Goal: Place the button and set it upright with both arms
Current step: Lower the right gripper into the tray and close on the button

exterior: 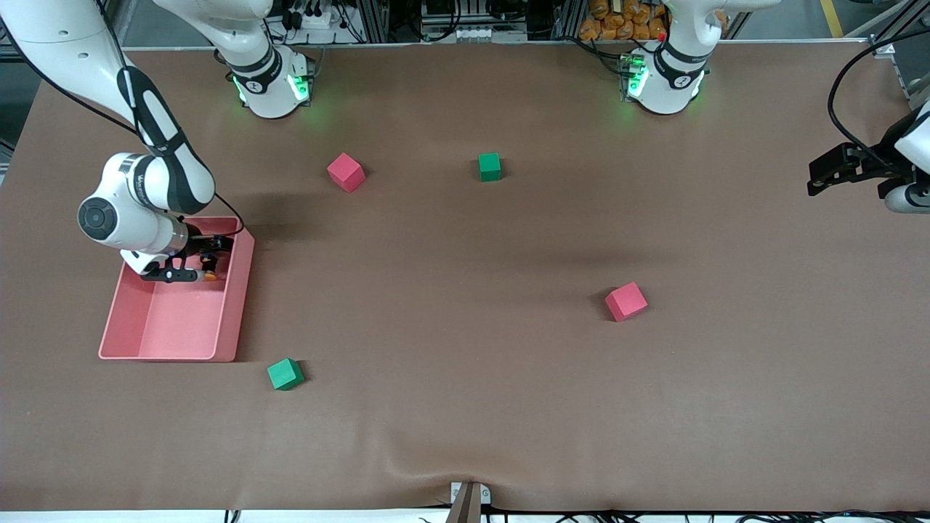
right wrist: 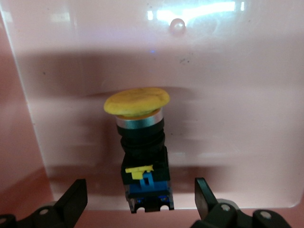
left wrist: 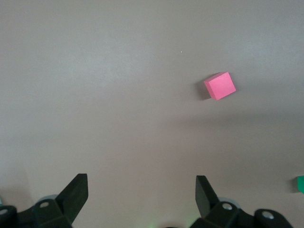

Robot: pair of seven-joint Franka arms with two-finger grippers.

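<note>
The button's orange-yellow cap (right wrist: 137, 101) should stay free for uprighting. My right gripper needs to grab the button's black and blue body (right wrist: 148, 185) next.
The button (right wrist: 140, 142) has a round orange-yellow cap and a black and blue body. It lies on its side in the pink tray (exterior: 234, 319) at the right arm's end of the table, and shows as a small orange spot in the front view (exterior: 209, 274). My right gripper (right wrist: 137, 192) is down in the tray (exterior: 197, 261), open. Its fingers stand on either side of the button's blue base without touching it, and the cap points away from the gripper. My left gripper (exterior: 812, 180) is open and empty (left wrist: 141, 190), held above the table at the left arm's end.
Two pink cubes (exterior: 346, 172) (exterior: 625, 301) and two green cubes (exterior: 490, 166) (exterior: 285, 374) lie scattered on the brown table. The left wrist view shows one pink cube (left wrist: 220, 86) and the edge of a green cube (left wrist: 300, 184).
</note>
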